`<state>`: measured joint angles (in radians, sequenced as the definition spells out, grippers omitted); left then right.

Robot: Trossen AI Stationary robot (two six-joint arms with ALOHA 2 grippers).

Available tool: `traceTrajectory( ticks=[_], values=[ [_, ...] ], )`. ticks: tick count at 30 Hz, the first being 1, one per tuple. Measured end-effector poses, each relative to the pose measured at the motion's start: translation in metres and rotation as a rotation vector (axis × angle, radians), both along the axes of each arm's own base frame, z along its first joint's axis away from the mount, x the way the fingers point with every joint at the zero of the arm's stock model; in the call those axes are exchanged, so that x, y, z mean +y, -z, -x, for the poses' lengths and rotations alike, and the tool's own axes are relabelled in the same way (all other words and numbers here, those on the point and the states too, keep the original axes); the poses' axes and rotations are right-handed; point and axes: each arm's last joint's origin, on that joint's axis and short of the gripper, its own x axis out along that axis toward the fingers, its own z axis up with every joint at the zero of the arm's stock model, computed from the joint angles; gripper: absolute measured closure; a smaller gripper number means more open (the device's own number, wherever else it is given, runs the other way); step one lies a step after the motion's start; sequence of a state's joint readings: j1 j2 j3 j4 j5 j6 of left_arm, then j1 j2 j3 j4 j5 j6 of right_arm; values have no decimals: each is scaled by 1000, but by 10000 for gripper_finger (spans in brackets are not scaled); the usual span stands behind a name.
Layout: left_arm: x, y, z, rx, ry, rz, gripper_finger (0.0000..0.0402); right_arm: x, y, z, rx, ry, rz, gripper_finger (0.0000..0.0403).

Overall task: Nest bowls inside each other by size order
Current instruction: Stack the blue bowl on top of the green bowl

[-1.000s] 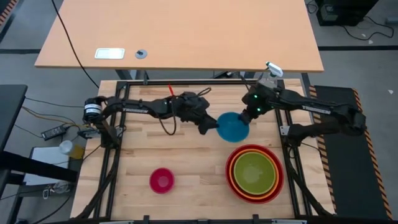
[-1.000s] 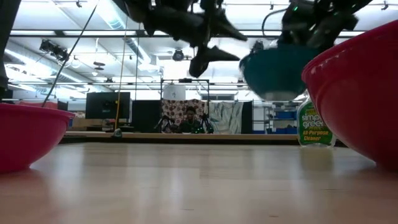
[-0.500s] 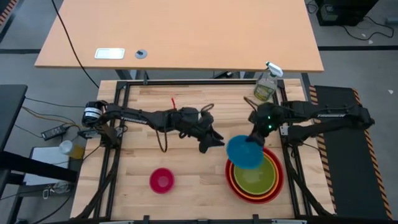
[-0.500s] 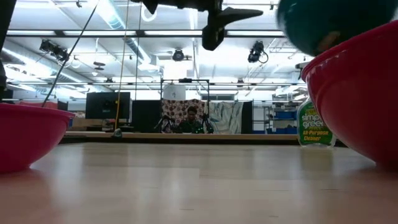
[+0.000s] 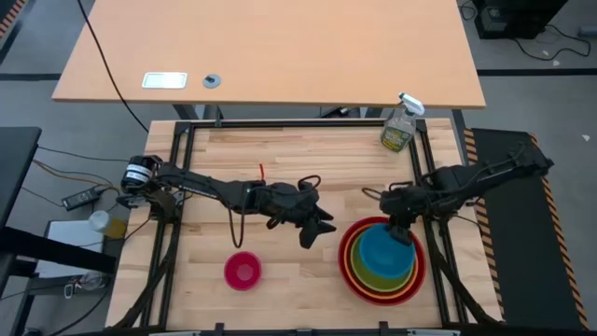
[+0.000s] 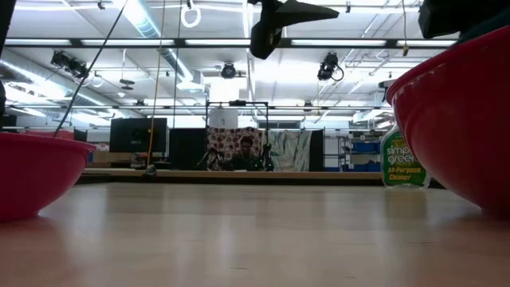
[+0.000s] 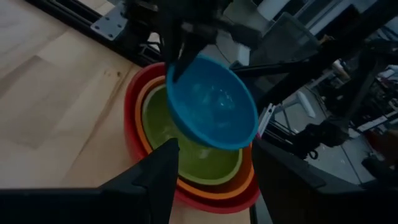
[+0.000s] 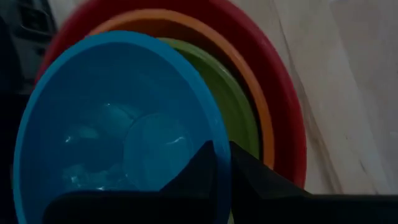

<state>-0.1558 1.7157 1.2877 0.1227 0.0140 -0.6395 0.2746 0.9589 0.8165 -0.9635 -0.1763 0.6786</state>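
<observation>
The blue bowl [image 5: 384, 250] hangs tilted above the green bowl and would drop if I opened my right gripper now. It comes down first, before my right gripper opens.
The red [image 5: 415, 275], orange [image 5: 351, 271] and green [image 5: 366, 276] bowls sit nested at the table's near right. My right gripper [image 5: 399, 231] is shut on the blue bowl [image 5: 384, 250], which is tilted over the green bowl [image 7: 186, 155]. The pink bowl [image 5: 242, 271] rests on its base at the near middle left. My left gripper [image 5: 319, 230] is open and empty, just left of the stack, above the table; it also shows in the low view [image 6: 279, 20]. My right gripper pinches the blue bowl's rim [image 8: 219, 146] on its far side, one finger inside the bowl and one outside [image 8: 249, 171]. The fingers come from above, pointing down. The bowl hangs tilted [image 7: 211, 102] over the green bowl; whether it touches the green bowl, I cannot tell.
A clear spray bottle [image 5: 399, 126] with a green label stands at the table's far right corner. A red strip sits on my left arm. The low view shows the red bowl's wall [image 6: 454, 119] close at right and the pink bowl [image 6: 32, 175] at left.
My right gripper has carried the blue bowl from the far middle toward the near right and down over the nested stack, the bowl tilting. My left gripper has drawn away from the blue bowl toward the table's near edge, staying open.
</observation>
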Motion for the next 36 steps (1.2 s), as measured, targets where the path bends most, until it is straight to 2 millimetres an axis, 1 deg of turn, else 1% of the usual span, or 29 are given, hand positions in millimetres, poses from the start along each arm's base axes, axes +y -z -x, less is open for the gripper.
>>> traceTrajectory(
  ticks=[9, 13, 25, 28, 36],
  values=[
    [0, 0, 0, 1, -18, -6, 196, 24, 20, -13, 91, -78, 98, 368],
    [-2, 0, 0, 1, -13, -10, 196, 33, 28, -21, 99, -87, 122, 368],
    [-2, 2, 1, 16, -12, -12, 196, 48, 48, -32, 156, -67, 211, 366],
    [-2, 2, 1, 20, -10, -13, 196, 49, 52, -34, 175, -50, 214, 353],
    [-3, 6, 2, 57, 20, -24, 196, 50, 53, -32, 208, -55, 184, 292]
  ],
)
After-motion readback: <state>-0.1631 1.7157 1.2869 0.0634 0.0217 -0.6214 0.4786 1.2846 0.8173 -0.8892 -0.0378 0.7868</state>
